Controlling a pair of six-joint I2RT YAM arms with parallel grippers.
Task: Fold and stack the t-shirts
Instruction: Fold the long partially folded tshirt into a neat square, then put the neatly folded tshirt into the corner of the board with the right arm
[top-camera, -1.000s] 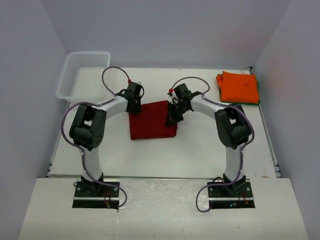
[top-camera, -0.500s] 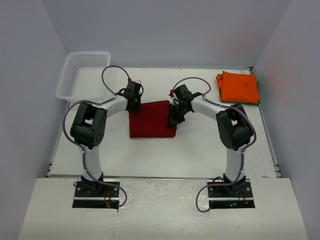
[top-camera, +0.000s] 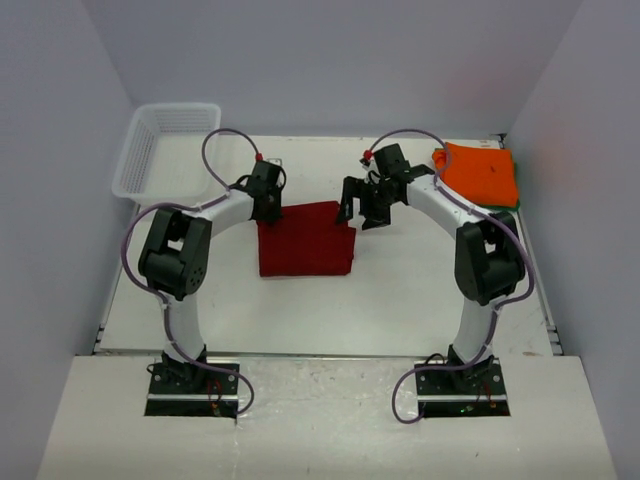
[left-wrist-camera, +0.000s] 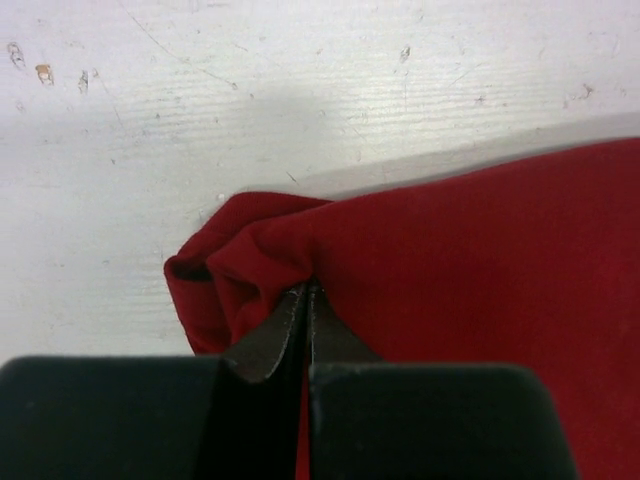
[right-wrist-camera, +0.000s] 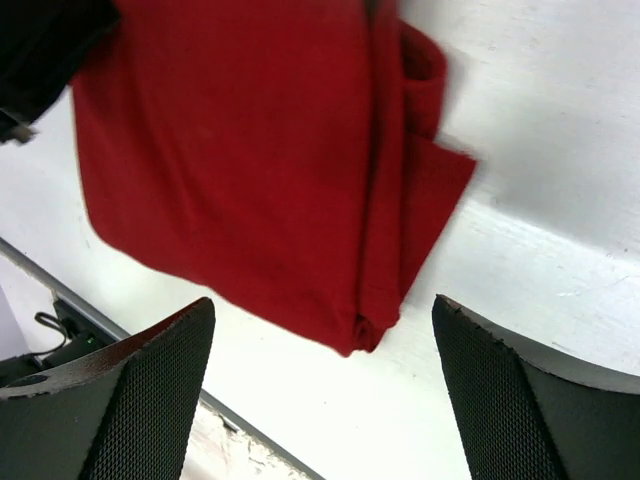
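The dark red t-shirt is folded. My right gripper should grab it next across its layered side edge (top-camera: 351, 248) nearest the orange t-shirt (top-camera: 482, 172), so I can stack it there.
A dark red t-shirt (top-camera: 305, 240) lies folded in the middle of the table. My left gripper (top-camera: 268, 207) is shut on its bunched far-left corner; in the left wrist view the fingertips (left-wrist-camera: 305, 292) pinch a fold of the red cloth (left-wrist-camera: 480, 260). My right gripper (top-camera: 362, 206) hangs open just off the shirt's far-right corner, holding nothing. Its wrist view looks down past both wide-apart fingers (right-wrist-camera: 150, 390) at the red shirt (right-wrist-camera: 230, 150). A folded orange t-shirt (top-camera: 482, 172) sits at the back right on a green one, which shows only an edge (top-camera: 505, 206).
A white mesh basket (top-camera: 170, 108) stands at the back left corner. Grey walls close in the table on three sides. The right arm's forearm passes in front of the orange stack's left edge. The table's near edge (right-wrist-camera: 150, 385) shows below the red shirt.
My right gripper has let go of the red shirt's right edge, opened wide and drawn up and back to the right. The left gripper keeps its hold and has not moved.
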